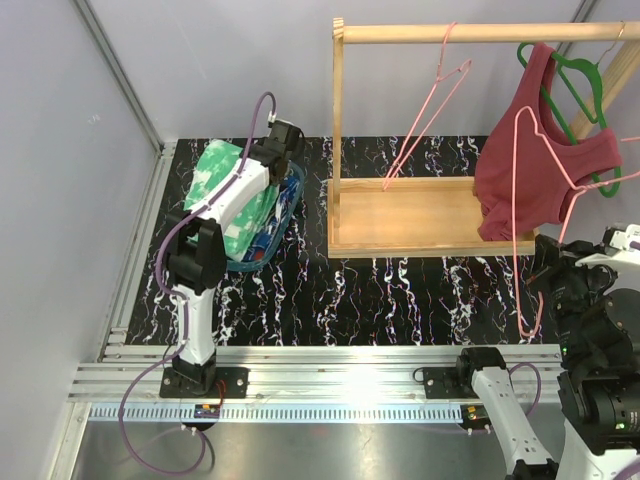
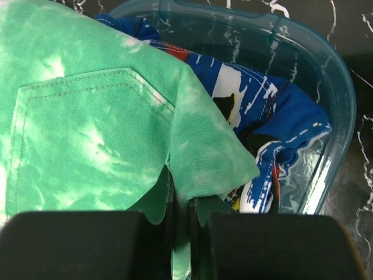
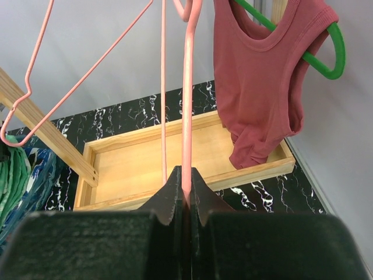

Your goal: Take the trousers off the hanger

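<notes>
The green trousers' fold lies over the blue printed trousers (image 2: 274, 111), inside the basket's rim, and would end in the basket, so it is time to open my left gripper now.
The green mottled trousers (image 1: 220, 180) lie draped over the left side of a clear blue plastic basket (image 1: 292, 212). My left gripper (image 1: 285, 150) hovers over the basket and is shut on a fold of the green trousers (image 2: 87, 128); the cloth runs between its jaws (image 2: 185, 201). The blue printed trousers (image 2: 274, 111) lie crumpled inside the basket (image 2: 344, 99). My right gripper (image 1: 548, 262) is shut on the bar of a bare pink wire hanger (image 1: 517, 230), held upright in front of the rack. In the right wrist view the hanger (image 3: 187, 116) rises from the closed jaws (image 3: 185, 175).
A wooden rack with a tray base (image 1: 420, 215) and top rail (image 1: 480, 33) stands at the back right. A second bare pink hanger (image 1: 428, 120) hangs on the rail. A dark red tank top (image 1: 525, 170) hangs on a green hanger (image 1: 580, 90).
</notes>
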You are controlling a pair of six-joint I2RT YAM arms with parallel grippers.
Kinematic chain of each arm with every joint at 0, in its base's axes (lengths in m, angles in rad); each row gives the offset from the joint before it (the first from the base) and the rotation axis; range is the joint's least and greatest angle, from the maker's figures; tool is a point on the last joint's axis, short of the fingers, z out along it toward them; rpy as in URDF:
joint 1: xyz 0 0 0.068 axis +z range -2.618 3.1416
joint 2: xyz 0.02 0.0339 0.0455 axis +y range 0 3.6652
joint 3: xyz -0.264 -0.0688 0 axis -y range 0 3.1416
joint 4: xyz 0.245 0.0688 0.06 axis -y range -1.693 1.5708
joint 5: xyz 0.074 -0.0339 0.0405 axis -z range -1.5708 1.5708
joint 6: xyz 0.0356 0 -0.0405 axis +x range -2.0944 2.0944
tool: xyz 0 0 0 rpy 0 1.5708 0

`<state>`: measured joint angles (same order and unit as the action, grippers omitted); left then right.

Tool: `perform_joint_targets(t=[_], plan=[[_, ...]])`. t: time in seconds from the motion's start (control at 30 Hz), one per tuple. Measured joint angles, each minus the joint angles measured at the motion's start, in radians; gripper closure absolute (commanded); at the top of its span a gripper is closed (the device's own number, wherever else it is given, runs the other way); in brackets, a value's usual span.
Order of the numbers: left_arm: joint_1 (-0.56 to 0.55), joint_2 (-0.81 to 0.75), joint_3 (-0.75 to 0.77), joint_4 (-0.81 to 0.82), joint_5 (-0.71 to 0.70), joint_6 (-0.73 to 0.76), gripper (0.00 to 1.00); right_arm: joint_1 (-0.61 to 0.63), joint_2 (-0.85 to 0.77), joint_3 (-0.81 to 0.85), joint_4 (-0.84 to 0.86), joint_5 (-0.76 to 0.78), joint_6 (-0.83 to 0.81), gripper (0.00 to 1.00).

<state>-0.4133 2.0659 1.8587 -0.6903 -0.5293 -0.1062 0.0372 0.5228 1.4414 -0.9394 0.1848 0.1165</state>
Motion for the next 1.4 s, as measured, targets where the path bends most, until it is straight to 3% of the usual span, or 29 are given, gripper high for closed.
perform_joint_targets(t=[0.1, 0.2, 0.4, 0.5, 0.53, 0.57, 0.8, 1.0, 1.13, 1.27, 1.4], plan=[[0.000, 0.011, 0.036, -0.038, 0.014, -0.004, 0.99, 0.000, 0.000, 0.000, 0.002, -0.008, 0.000, 1.00], [0.001, 0.018, 0.040, -0.043, 0.033, -0.001, 0.82, 0.000, 0.000, -0.001, 0.007, -0.014, 0.000, 1.00], [0.018, 0.087, 0.040, -0.033, 0.145, 0.000, 0.75, 0.000, 0.009, -0.007, 0.029, -0.022, 0.000, 1.00], [0.033, 0.112, 0.039, -0.024, 0.214, 0.000, 0.66, 0.000, 0.019, -0.011, 0.036, -0.025, 0.000, 1.00], [0.035, 0.112, 0.040, -0.025, 0.230, 0.000, 0.61, 0.000, 0.023, -0.013, 0.037, -0.029, 0.000, 1.00], [0.038, 0.110, 0.042, -0.027, 0.248, 0.000, 0.44, 0.000, 0.026, -0.016, 0.037, -0.032, 0.000, 1.00], [0.038, 0.031, 0.049, -0.061, 0.354, -0.025, 0.03, 0.000, 0.034, -0.021, 0.037, -0.049, 0.000, 1.00], [0.061, -0.159, 0.025, -0.044, 0.370, -0.051, 0.01, 0.000, 0.034, -0.022, 0.037, -0.064, 0.000, 1.00], [0.143, -0.266, -0.029, -0.019, 0.357, -0.112, 0.01, 0.000, 0.034, -0.023, 0.038, -0.074, 0.000, 1.00], [0.253, -0.242, -0.045, -0.015, 0.350, -0.175, 0.06, 0.000, 0.034, -0.023, 0.043, -0.076, 0.000, 1.00], [0.328, -0.109, -0.055, -0.019, 0.380, -0.208, 0.15, 0.000, 0.038, -0.023, 0.063, -0.092, 0.000, 1.00]])
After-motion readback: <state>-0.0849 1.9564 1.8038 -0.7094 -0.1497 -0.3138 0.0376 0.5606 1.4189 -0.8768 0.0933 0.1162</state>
